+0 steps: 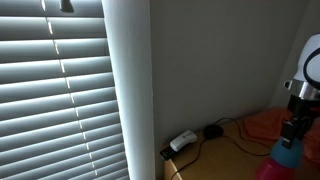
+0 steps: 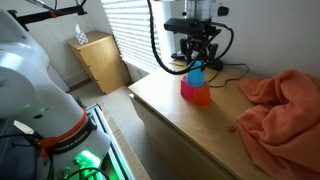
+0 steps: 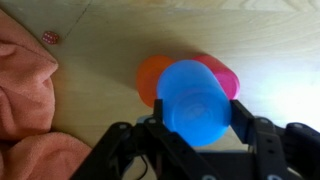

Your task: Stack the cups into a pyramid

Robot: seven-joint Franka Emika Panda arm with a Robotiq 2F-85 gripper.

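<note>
I can open my gripper now, because the light blue cup (image 2: 197, 71) is resting across both the orange and pink cups and would stay standing.
My gripper (image 3: 198, 122) is shut on the light blue cup (image 3: 197, 102), one finger on each side of it. Straight below it, the orange cup (image 3: 153, 78) and the pink cup (image 3: 229, 77) stand side by side on the wooden table (image 3: 110, 40). In an exterior view the blue cup (image 2: 197, 71) sits at the top of the lower cups (image 2: 195, 93), under the gripper (image 2: 198, 60). Whether it touches them I cannot tell. In an exterior view the blue cup (image 1: 288, 152) shows at the right edge.
A crumpled orange-red cloth (image 2: 282, 105) covers the table's right part and lies left in the wrist view (image 3: 25, 85). A small red object (image 3: 50, 37) lies beside it. A white adapter and black cables (image 1: 186, 140) lie by the wall. The table's front edge (image 2: 160, 118) is near the cups.
</note>
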